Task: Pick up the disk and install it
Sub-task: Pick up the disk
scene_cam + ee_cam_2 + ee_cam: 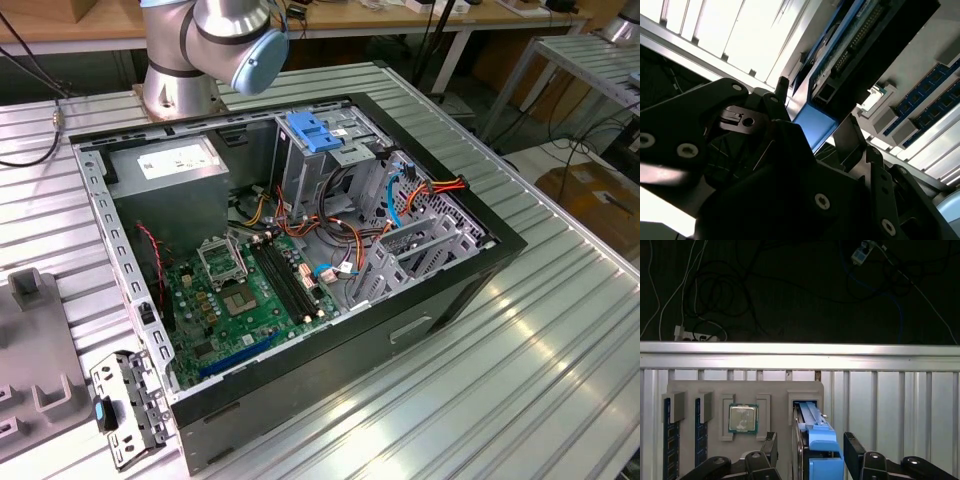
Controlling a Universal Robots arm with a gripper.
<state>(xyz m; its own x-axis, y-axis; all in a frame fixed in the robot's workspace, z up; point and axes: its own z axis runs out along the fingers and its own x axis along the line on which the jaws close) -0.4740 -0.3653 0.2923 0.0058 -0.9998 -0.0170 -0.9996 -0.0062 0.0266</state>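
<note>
The disk has to go in the computer case, so the robot's gripper next needs to pick it up by its end with the blue carrier latch (824, 450).
The disk (812, 432) stands on edge in a slot of a grey parts holder (745, 390), its blue carrier rail facing the camera in the first wrist view. My gripper (811, 456) is open and straddles it, one finger on each side. One dark finger (771, 446) stands a little clear of the disk; the other finger (852, 452) is close against the blue rail. In the second wrist view the blue rail of the disk (812, 125) shows between the gripper's dark body parts. In the exterior view the open computer case (480, 262) lies on the metal table.
A processor chip (743, 418) and blue memory sticks (670, 440) sit in the same holder. Inside the case are a bare light-blue bracket (315, 130) on the drive bay, a grey power-supply box (170, 160), the green motherboard (250, 290) and loose cables. The arm's base (180, 80) stands behind the case.
</note>
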